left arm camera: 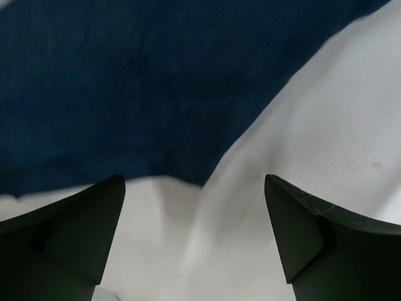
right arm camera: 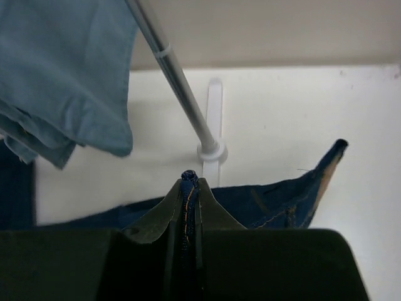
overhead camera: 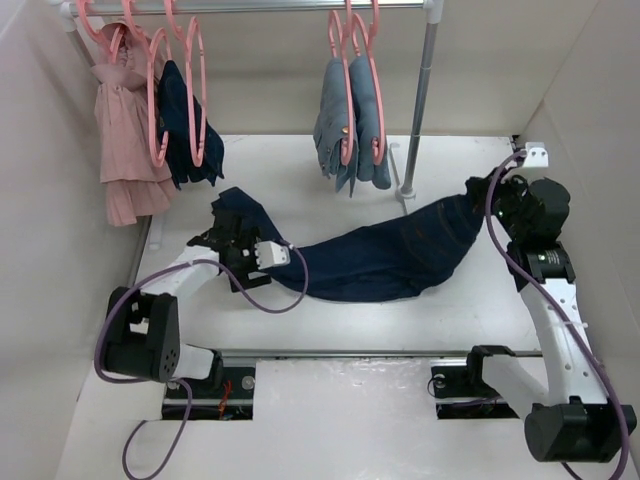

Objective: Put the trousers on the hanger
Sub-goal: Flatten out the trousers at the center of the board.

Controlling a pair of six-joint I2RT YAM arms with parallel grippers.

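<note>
My left gripper is to straighten the trousers for the hanger, so it should next grab the trousers' near edge (left arm camera: 198,178), toward the trousers' end opposite my right gripper.
The dark navy trousers (overhead camera: 380,260) lie stretched across the table, sagging between my two grippers. My right gripper (overhead camera: 492,195) is shut on their right end and holds it raised; in the right wrist view the gripper (right arm camera: 190,179) pinches a seam with orange stitching, with the trousers (right arm camera: 269,204) spread beyond. My left gripper (overhead camera: 225,232) is at their left end. In the left wrist view it (left arm camera: 194,182) is open over bare table, and the trousers (left arm camera: 156,81) lie just past the fingertips. Pink hangers hang on the back rail; one hanger (overhead camera: 157,100) seems bare.
On the rail hang a pink garment (overhead camera: 125,130), a small dark navy garment (overhead camera: 190,125) and light blue jeans (overhead camera: 355,120) on pink hangers. The rail's metal post (overhead camera: 420,110) stands right of centre, with its foot (right arm camera: 212,150) close behind the trousers. White walls enclose the table.
</note>
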